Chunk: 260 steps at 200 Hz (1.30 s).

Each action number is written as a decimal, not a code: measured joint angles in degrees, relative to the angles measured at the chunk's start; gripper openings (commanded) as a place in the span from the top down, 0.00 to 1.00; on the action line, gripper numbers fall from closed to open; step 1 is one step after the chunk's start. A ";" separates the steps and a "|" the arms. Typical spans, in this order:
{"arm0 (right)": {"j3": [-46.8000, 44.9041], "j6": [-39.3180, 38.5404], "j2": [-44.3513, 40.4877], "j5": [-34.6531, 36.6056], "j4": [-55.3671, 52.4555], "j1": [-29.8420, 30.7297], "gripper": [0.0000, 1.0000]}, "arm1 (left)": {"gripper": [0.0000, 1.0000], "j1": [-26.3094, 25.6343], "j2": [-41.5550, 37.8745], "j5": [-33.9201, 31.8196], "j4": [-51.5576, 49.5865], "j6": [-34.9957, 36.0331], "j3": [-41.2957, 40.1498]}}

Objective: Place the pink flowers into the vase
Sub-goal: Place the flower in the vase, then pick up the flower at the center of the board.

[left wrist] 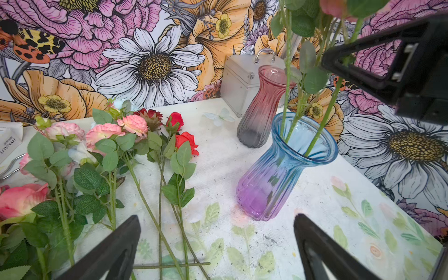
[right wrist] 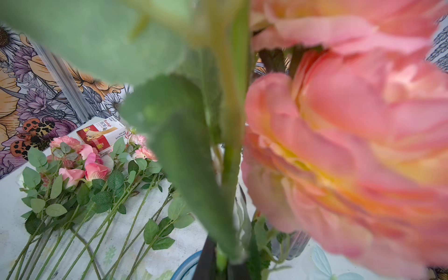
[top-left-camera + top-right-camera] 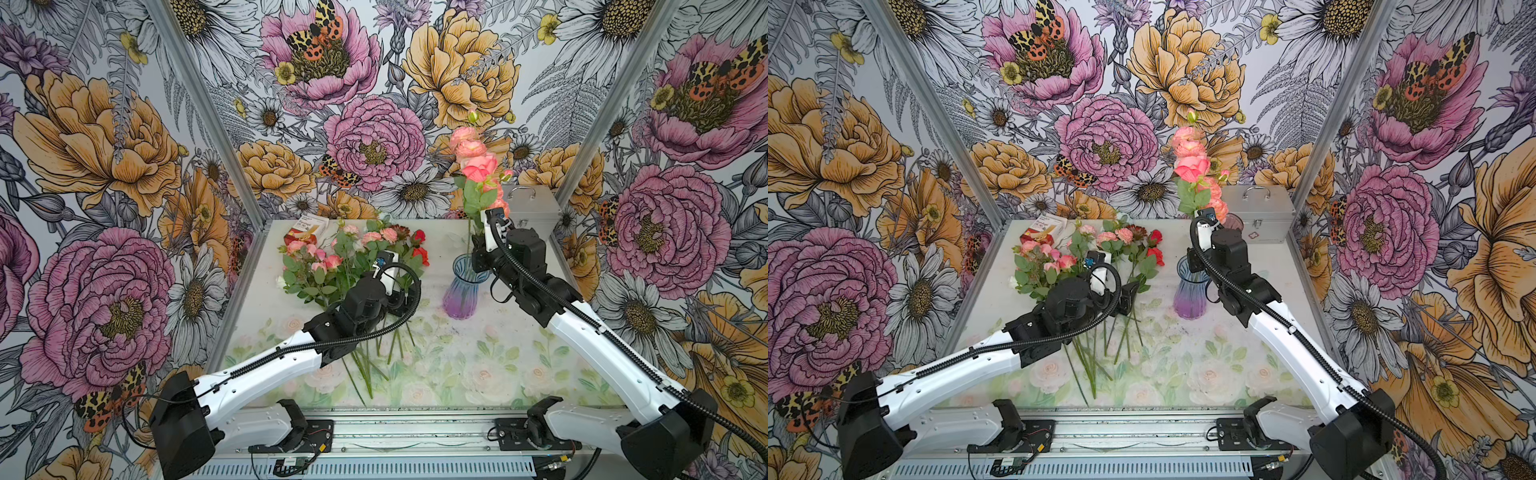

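My right gripper needs to let go of the pink flower now, because the pink flower's bloom (image 3: 480,168) is among the standing ones and my fingers are just above the vase rim (image 3: 462,272).
The blue-to-purple glass vase (image 3: 461,291) (image 3: 1191,296) (image 1: 278,169) stands right of centre on the table. Some pink flowers (image 3: 476,166) (image 3: 1192,166) rise upright from it on green stems (image 1: 322,126). My right gripper (image 3: 478,247) (image 2: 220,261) hangs just above the vase rim (image 2: 186,266), shut on one green stem; a big salmon bloom (image 2: 351,145) fills its view. More pink flowers (image 3: 328,259) (image 1: 104,132) (image 2: 82,167) lie in a pile at the left. My left gripper (image 1: 217,218) (image 3: 392,307) is open over their stems, holding nothing.
Red roses (image 1: 185,138) and a dark maroon bloom (image 1: 151,116) lie in the same pile. A second vase, pink to grey (image 1: 261,109), and a metal case (image 3: 532,208) stand at the back right. A red-and-white bandage box (image 3: 305,230) sits at the back left.
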 measured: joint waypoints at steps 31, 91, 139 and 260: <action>-0.07 0.11 -0.44 -0.59 0.39 0.00 0.80 | 0.01 -0.79 -0.02 -3.76 2.73 0.57 -1.05; -0.07 0.76 -3.54 -1.49 0.33 0.02 0.25 | 0.01 -0.39 -0.07 -12.79 2.75 -1.79 -2.62; 1.55 1.64 -8.66 -1.90 -0.28 1.36 0.01 | 0.01 10.10 -0.07 -9.42 -8.44 -10.91 -0.90; 13.27 2.08 -2.21 -6.95 -6.10 9.18 0.01 | 0.02 25.18 22.95 15.98 -32.37 -12.85 16.06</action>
